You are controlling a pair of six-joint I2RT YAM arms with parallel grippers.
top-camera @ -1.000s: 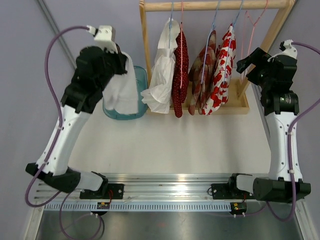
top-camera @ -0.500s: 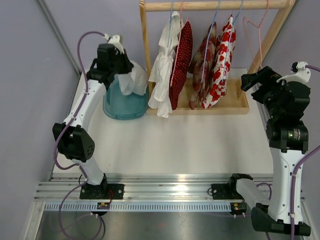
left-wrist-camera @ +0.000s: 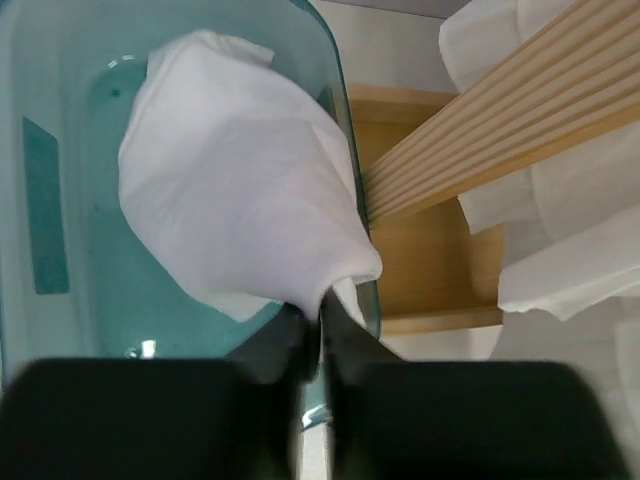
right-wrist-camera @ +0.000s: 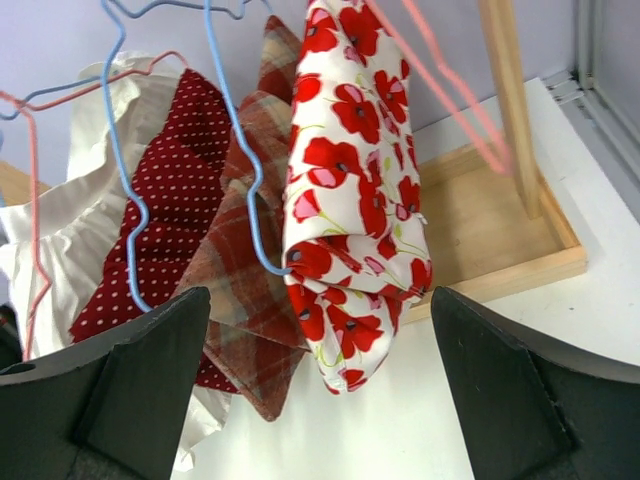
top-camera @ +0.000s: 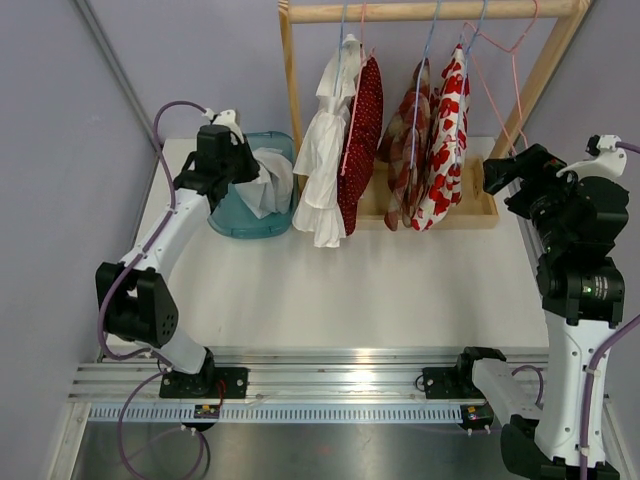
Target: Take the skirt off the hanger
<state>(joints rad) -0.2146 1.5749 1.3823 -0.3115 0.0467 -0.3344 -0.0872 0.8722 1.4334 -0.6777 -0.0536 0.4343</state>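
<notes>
The poppy-print skirt needs to come free, so I should next grab the blue hanger's empty arm with my right gripper.
My left gripper is shut on a plain white skirt off its hanger; the cloth hangs into a teal bin. In the left wrist view the jaws pinch a fold of the white skirt above the bin. An empty pink hanger hangs at the rail's right end. My right gripper is open and empty, right of the rack. In the right wrist view it faces a poppy-print skirt on a blue hanger.
A wooden rack holds a white ruffled garment, a red dotted one, a plaid one and the poppy-print one. Its wooden base tray sits at the back. The rack's post is close beside the bin.
My left arm has swung back and down, carrying the white skirt from above the bin's front into the bin. My right arm has drawn back to the right, away from the rack.
</notes>
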